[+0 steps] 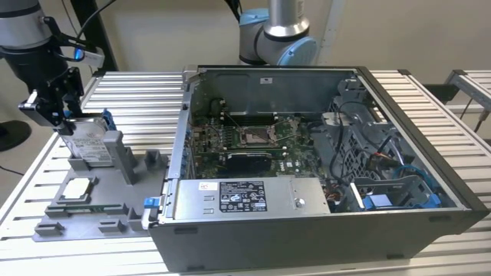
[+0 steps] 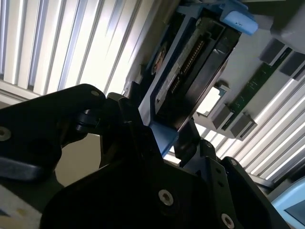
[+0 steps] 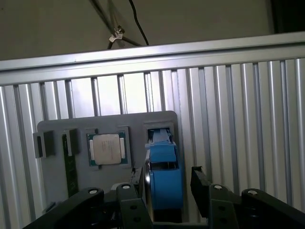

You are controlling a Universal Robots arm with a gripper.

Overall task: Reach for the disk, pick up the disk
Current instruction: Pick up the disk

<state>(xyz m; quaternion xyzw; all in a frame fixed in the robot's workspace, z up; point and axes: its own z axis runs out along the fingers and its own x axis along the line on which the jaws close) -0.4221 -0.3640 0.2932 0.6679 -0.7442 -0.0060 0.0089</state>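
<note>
Next, my gripper grabs the disk by its top end [image 1: 86, 122] to pick it up, since the disk's lower end sits down in the grey holder's slot [image 1: 96, 162].
The disk [image 1: 91, 144] stands on edge in a slot of the grey holder [image 1: 115, 161] at the exterior view's left, its white label facing the camera and blue bracket along its edges. My gripper [image 1: 65, 123] has come down over the disk's top end. In both wrist views the black fingers [image 3: 198, 179] straddle the blue-framed disk [image 3: 164, 176] with a narrow gap on at least one side, so the gripper [image 3: 167, 183] is open around it. The second wrist view shows the disk's edge and connector [image 2: 190, 71] between the fingers [image 2: 136, 112].
The grey holder also carries a small square silver chip [image 1: 77, 188] and a memory stick [image 3: 70, 167]. An open computer case [image 1: 307, 161] stands close at the exterior view's right. Another arm's base [image 1: 276, 34] rises behind it. All rests on a slatted metal table [image 1: 146, 92].
</note>
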